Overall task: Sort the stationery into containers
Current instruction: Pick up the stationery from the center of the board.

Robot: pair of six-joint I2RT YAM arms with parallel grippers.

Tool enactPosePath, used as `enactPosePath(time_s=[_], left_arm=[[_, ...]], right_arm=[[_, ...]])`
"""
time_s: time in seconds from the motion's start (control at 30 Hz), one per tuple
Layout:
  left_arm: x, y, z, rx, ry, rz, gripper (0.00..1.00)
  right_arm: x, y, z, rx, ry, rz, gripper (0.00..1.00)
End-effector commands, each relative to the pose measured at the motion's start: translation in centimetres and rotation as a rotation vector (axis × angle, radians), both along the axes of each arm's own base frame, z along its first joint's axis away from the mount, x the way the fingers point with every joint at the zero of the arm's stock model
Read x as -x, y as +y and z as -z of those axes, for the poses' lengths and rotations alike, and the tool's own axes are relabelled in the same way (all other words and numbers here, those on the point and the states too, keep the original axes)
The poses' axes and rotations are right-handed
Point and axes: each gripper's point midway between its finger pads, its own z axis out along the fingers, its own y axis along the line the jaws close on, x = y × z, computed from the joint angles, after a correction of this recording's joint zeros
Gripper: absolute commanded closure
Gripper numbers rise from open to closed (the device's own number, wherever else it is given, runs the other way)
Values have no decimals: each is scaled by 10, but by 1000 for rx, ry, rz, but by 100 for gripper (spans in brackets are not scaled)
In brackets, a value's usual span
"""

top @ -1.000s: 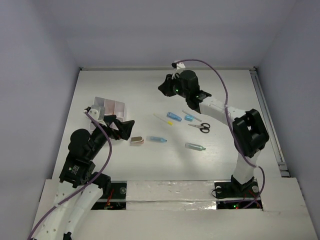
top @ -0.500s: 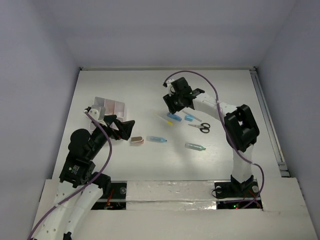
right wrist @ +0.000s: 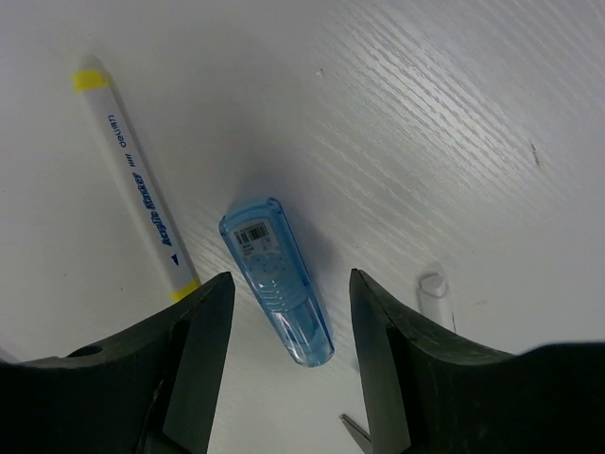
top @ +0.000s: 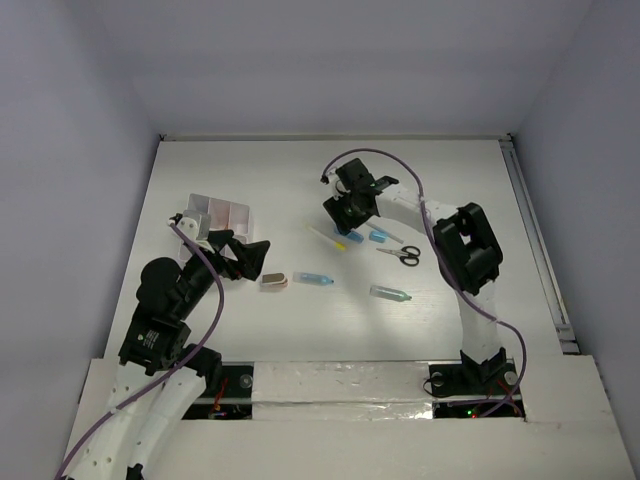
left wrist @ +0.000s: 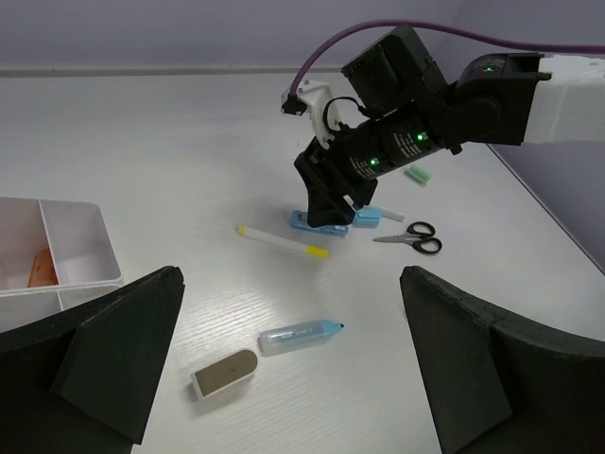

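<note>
The fingers stop short of the capsule at its barcode end, so it is too early to close; my right gripper should move about 2 cm down and about 2 cm outward first, then close on the capsule.
My right gripper is open and hangs low over a blue capsule, which lies on the table below its fingertips, not yet between them. A white pen with yellow bands lies just beside it. My left gripper is open and empty, above a tan-grey block and a light blue marker. The white compartment box stands at the left, with an orange piece in one cell. Small black-handled scissors lie right of the capsule.
A small teal piece lies between the capsule and the scissors. A grey-teal capsule lies nearer the front. A green piece lies behind the right arm. Another white pen lies by the right finger.
My right gripper has come forward and down from the back of the table to the blue capsule. The left arm and the loose items have not moved.
</note>
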Motion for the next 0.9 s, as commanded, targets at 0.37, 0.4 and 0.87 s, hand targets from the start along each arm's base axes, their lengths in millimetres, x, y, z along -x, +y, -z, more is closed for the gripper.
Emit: enactPosePath(time_s=[0.37,0.4,0.87], left_arm=[[1,-1,-29,29,-75,7,1],[1,0,-29,29,-76,5,1],[1,1,-31,31,-79,-4,1]], right_arm=[[-24,25,7,-20,-13,-43,51],[-25,24,9,-15,-13,-44,52],[-60,43,-101,-177,-266,6,78]])
